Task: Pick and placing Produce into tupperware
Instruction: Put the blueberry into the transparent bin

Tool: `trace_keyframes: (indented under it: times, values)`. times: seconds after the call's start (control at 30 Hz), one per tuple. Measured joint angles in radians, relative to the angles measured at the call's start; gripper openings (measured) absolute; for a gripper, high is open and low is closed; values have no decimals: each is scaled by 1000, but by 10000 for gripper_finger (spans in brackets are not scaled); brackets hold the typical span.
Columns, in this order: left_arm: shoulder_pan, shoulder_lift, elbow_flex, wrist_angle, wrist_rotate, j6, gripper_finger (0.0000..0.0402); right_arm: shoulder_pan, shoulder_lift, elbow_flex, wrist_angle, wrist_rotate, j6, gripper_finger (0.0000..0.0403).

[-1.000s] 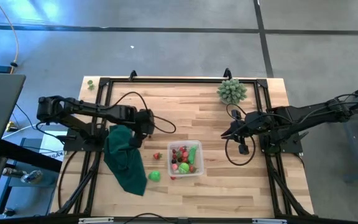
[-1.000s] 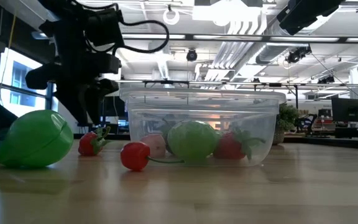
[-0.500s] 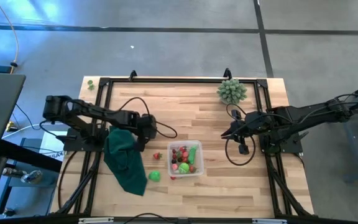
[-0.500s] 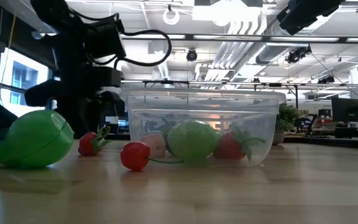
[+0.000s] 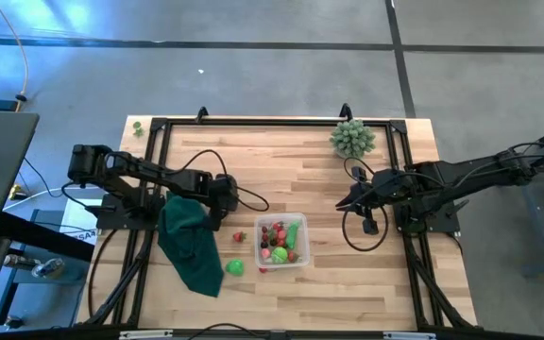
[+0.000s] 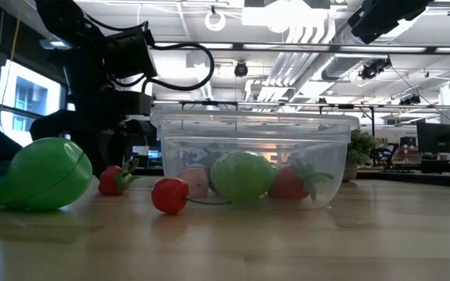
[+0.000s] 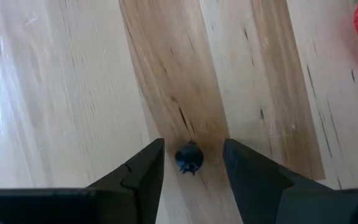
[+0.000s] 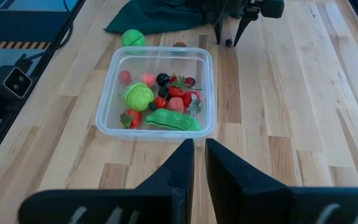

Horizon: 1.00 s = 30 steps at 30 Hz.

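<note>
My left gripper should close on the tiny dark berry (image 7: 189, 158) now. In the left wrist view, its fingers are low on the wood around the berry, so they would hold it.
A tiny dark berry (image 7: 189, 158) lies on the wood, and the open fingers of my left gripper (image 7: 191, 165) stand on either side of it, pointing steeply down, without touching it. In the high view this gripper (image 5: 218, 208) is left of the clear tupperware (image 5: 282, 242). The tupperware holds several red, pink and green produce pieces. A strawberry (image 5: 239, 236), a green round piece (image 5: 235, 267) and a cherry (image 6: 169, 195) lie on the table outside it. My right gripper (image 5: 345, 201) waits shut, raised to the right of the tupperware.
A dark green cloth (image 5: 189, 244) lies bunched just left of the loose produce, under my left arm. A pale green spiky plant (image 5: 351, 138) stands at the far right corner. A black frame runs around the table's edges.
My left gripper has sunk toward the table and shifted slightly toward the tupperware, staying open and tipped steeply down. My right arm has kept still.
</note>
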State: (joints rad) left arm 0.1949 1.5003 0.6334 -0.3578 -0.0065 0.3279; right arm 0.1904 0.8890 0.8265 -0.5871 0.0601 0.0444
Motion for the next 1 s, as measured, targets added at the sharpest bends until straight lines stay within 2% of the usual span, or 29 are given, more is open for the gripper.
trace_keyframes:
  times: [0.77, 1.0]
  values:
    - [1, 2, -1, -15, -9, -49, 158, 0, 0, 0, 0, 0, 0, 30]
    - [1, 2, -1, -20, 4, -75, 121, 0, 0, 0, 0, 0, 0, 30]
